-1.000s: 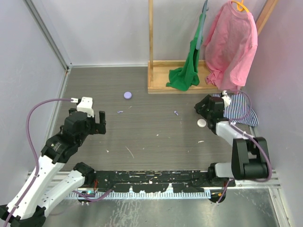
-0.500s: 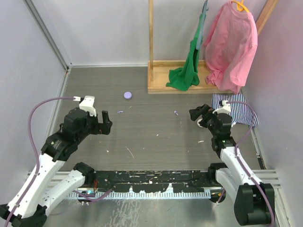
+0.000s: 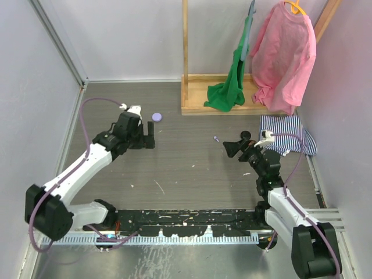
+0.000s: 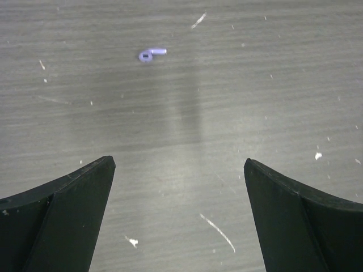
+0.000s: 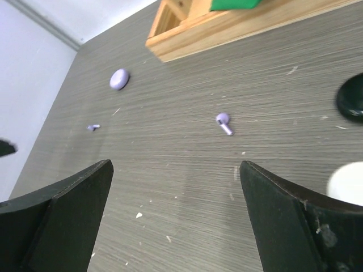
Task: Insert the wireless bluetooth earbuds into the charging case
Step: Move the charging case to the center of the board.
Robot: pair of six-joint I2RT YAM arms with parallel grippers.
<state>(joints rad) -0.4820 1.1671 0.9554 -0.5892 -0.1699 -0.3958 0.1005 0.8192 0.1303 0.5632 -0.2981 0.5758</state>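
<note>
My left gripper should next grab the lilac round case [image 3: 156, 116] across its opposite sides, to move it toward the center of the board.
A lilac round case [image 3: 156, 116] lies on the grey table; it also shows in the right wrist view [image 5: 118, 79]. One lilac earbud [image 3: 215, 139] lies mid-table, ahead of my right gripper [image 3: 234, 143], and shows in the right wrist view [image 5: 224, 122]. A second lilac earbud [image 4: 152, 54] lies ahead of my left gripper [image 4: 178, 163]; it is also small in the right wrist view [image 5: 93, 127]. In the top view my left gripper [image 3: 150, 137] hides it. Both grippers are open and empty above the table, the right one [image 5: 176, 165] too.
A wooden rack base [image 3: 218, 93] with a green cloth [image 3: 229, 87] and a pink shirt [image 3: 283, 55] stands at the back. A striped cloth [image 3: 288, 136] lies at right. A black round thing [image 5: 351, 96] and a white one [image 5: 347, 184] sit at the right wrist view's edge.
My left gripper has moved forward and right, over the earbud near the lilac case. My right gripper has swung left, away from the striped cloth, toward the middle earbud.
</note>
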